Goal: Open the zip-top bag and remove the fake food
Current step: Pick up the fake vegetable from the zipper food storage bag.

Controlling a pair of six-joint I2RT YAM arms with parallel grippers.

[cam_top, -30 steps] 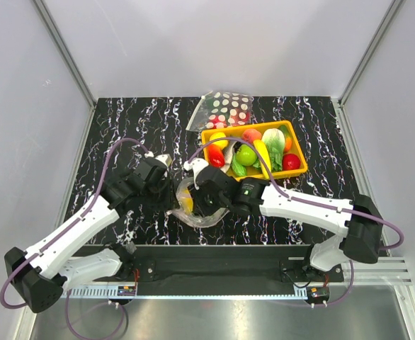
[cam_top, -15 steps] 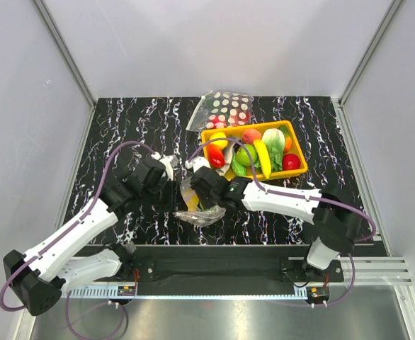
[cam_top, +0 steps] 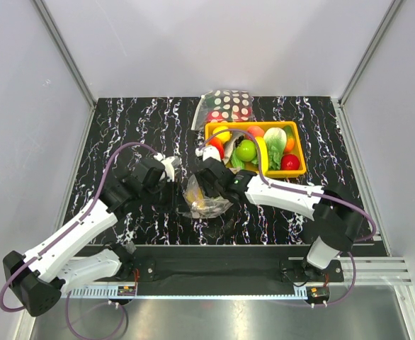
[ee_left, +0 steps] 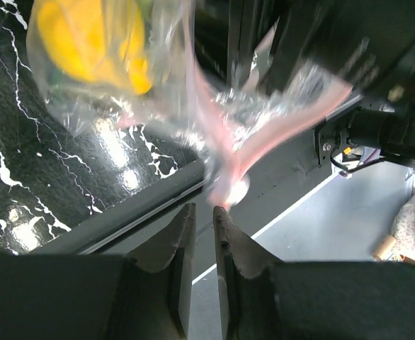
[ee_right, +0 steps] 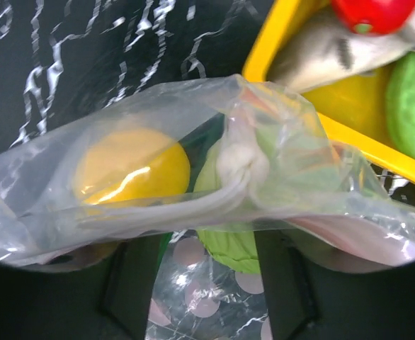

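Observation:
The fingertips are under the draped bag. I should next grab the near side of the green fake food [ee_right: 230, 249] with my right gripper, to take it out through the opening.
The zip-top bag [cam_top: 203, 200] lies bunched on the black table between my two grippers. Its pink zip strip [ee_left: 264, 138] stretches toward the left gripper [ee_left: 204, 209]. That gripper's jaws are nearly together with nothing between them, and the strip's end hangs just past one fingertip. In the bag are yellow fake food [ee_right: 133, 166] and green fake food [ee_right: 230, 249]. My right gripper [ee_right: 207, 244] has its fingers [ee_right: 133, 283] spread wide. The bag drapes across them and hides their tips. In the top view the left gripper [cam_top: 171, 170] is left of the bag and the right gripper [cam_top: 207, 184] is over it.
A yellow tray [cam_top: 299, 166] with several toy fruits and vegetables stands just behind the bag and a little to the right, and its rim shows in the right wrist view [ee_right: 349, 138]. A polka-dot bag [cam_top: 225, 106] lies behind the tray. The table's near edge [ee_left: 115, 219] is close below the left gripper.
The right gripper has moved away from the table's front edge toward the tray, taking the bag with it. The bag is now bunched higher. The left arm has barely moved.

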